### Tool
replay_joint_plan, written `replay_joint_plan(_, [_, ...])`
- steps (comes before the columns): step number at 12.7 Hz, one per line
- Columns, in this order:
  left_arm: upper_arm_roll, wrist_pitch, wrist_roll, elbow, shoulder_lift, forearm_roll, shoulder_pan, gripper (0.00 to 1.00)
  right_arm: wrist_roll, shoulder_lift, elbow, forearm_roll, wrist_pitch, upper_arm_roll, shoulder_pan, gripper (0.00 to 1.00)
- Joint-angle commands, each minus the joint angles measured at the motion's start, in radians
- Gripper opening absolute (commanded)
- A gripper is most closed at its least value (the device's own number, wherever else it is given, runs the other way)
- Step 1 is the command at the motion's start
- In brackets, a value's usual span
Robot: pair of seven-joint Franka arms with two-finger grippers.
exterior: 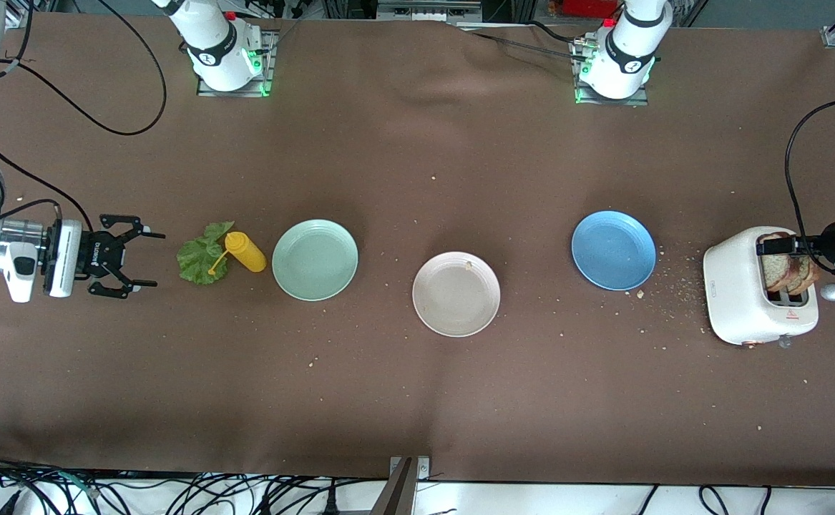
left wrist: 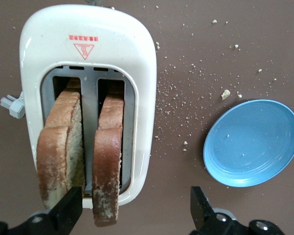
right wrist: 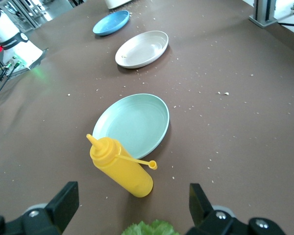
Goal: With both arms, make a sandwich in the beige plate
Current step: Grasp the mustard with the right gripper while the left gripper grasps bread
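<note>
The toaster (exterior: 739, 300) slots hide the lower part of the bread slice, so the left gripper next needs to pinch the slice by the crust end that sticks out.
Two brown bread slices (exterior: 789, 272) stand in the slots of a white toaster (exterior: 739, 300) at the left arm's end of the table. My left gripper (exterior: 789, 259) hangs over the toaster, open. In the left wrist view its fingers (left wrist: 68, 208) straddle one slice (left wrist: 108, 166) without touching it; the other slice (left wrist: 59, 147) stands beside it. The beige plate (exterior: 456, 293) lies mid-table with only a crumb on it. A green lettuce leaf (exterior: 201, 256) lies toward the right arm's end. My right gripper (exterior: 142, 259) is open beside the leaf (right wrist: 149, 228), with nothing between its fingers (right wrist: 63, 200).
A yellow squeeze bottle (exterior: 245, 252) stands between the lettuce and a mint green plate (exterior: 315, 260). A blue plate (exterior: 613, 250) sits between the beige plate and the toaster. Crumbs are scattered around the toaster. Cables trail along both ends of the table.
</note>
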Motion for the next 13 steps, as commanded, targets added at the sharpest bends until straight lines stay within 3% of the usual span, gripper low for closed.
replay_joint_plan(1, [-0.003, -0.002, 0.028, 0.03, 0.026, 0.012, 0.005, 0.96, -0.188, 0.051, -0.06, 0.094, -0.023, 0.006, -0.038, 1.0])
replay_joint_plan(2, [-0.003, -0.002, 0.028, 0.03, 0.029, 0.012, 0.005, 0.95, -0.267, 0.077, -0.08, 0.125, -0.045, 0.006, -0.046, 1.0])
replay_joint_plan(4, [-0.003, -0.002, 0.028, 0.03, 0.031, 0.013, 0.005, 0.76, -0.388, 0.14, -0.092, 0.189, -0.06, 0.008, -0.058, 1.0])
replay_joint_plan(6, [-0.003, -0.004, 0.028, 0.03, 0.045, 0.007, 0.008, 0.67, -0.462, 0.18, -0.133, 0.278, -0.06, 0.008, -0.058, 1.0])
replay_joint_plan(7, [-0.003, -0.007, 0.03, 0.028, 0.046, 0.013, 0.008, 0.52, -0.496, 0.185, -0.159, 0.309, -0.06, 0.008, -0.058, 1.0])
replay_joint_plan(9, [-0.003, -0.018, 0.031, 0.028, 0.046, 0.017, 0.008, 0.08, -0.543, 0.197, -0.181, 0.343, -0.06, 0.015, -0.055, 1.0])
replay_joint_plan(10, [-0.002, -0.025, 0.036, 0.028, 0.046, 0.027, 0.008, 0.0, -0.565, 0.208, -0.181, 0.361, -0.062, 0.029, -0.053, 1.0])
replay_joint_plan(13, [-0.016, -0.044, 0.068, 0.033, 0.038, 0.18, -0.016, 0.0, -0.579, 0.23, -0.19, 0.413, -0.059, 0.066, -0.049, 1.0])
